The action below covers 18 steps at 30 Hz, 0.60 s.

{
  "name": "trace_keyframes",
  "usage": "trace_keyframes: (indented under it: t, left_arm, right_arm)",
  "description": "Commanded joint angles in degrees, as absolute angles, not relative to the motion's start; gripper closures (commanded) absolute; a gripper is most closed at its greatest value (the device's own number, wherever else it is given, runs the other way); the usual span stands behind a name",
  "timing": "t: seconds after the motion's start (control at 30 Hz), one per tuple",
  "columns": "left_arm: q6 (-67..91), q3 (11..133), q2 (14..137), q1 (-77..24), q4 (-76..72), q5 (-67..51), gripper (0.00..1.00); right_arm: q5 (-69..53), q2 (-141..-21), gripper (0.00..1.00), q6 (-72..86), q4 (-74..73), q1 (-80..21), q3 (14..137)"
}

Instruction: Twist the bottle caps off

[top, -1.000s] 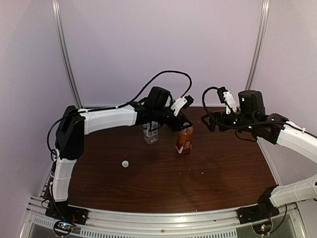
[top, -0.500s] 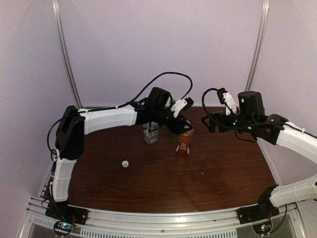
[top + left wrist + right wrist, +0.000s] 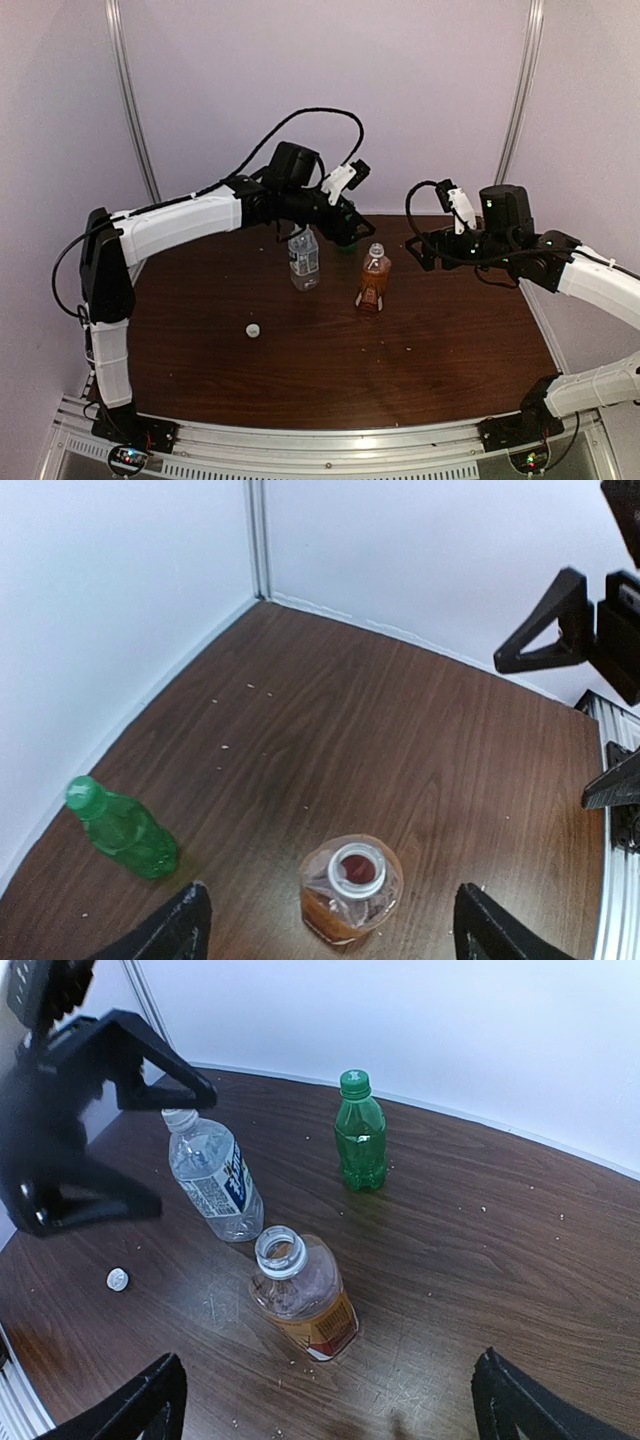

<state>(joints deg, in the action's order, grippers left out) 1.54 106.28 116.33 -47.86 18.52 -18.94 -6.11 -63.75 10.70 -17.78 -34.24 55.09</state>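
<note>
The clear bottle needs to be unscrewed. My left gripper will grab it next by its white-capped neck end [image 3: 299, 230], so its body stays free for my right gripper to hold.
The amber bottle [image 3: 373, 281] stands upright mid-table with its mouth uncapped [image 3: 357, 869], [image 3: 281, 1251]. My left gripper [image 3: 344, 227] hangs open and empty above it, jaws wide on either side [image 3: 331, 892]. The clear bottle [image 3: 304, 259] keeps its white cap [image 3: 180, 1118]. Behind them the green bottle [image 3: 360, 1138] wears its green cap [image 3: 353, 1082], [image 3: 86, 796]. One loose white cap [image 3: 253, 329] lies on the table to the left [image 3: 117, 1279]. Right of the amber bottle my right gripper [image 3: 421, 249] is open with nothing in it [image 3: 330, 1360].
The wooden table [image 3: 330, 370] ends at white walls behind and to the left [image 3: 130, 600]. A metal rail [image 3: 330, 440] runs along the near edge. Small crumbs dot the table top.
My left gripper has opened and risen up and to the left off the amber bottle. The bottle stood straight half a second ago and still does. The right arm has stayed put.
</note>
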Motion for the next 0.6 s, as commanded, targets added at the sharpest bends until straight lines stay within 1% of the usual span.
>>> trace_keyframes:
  t: [0.0,0.2,0.57]
  left_arm:
    - [3.34,106.85,111.47,-45.51,23.02,-13.10,0.15]
    - [4.25,108.69,110.79,-42.95,30.01,-6.06,0.16]
    - [6.25,108.25,114.23,-37.94,33.05,-6.07,0.18]
  right_arm:
    - [-7.60,-63.64,0.00,9.33,-17.82,-33.94,54.93]
    - [-9.44,-65.14,0.00,9.15,-17.31,-33.97,55.11]
    - [-11.22,-66.57,0.00,8.97,-17.38,-34.00,55.75]
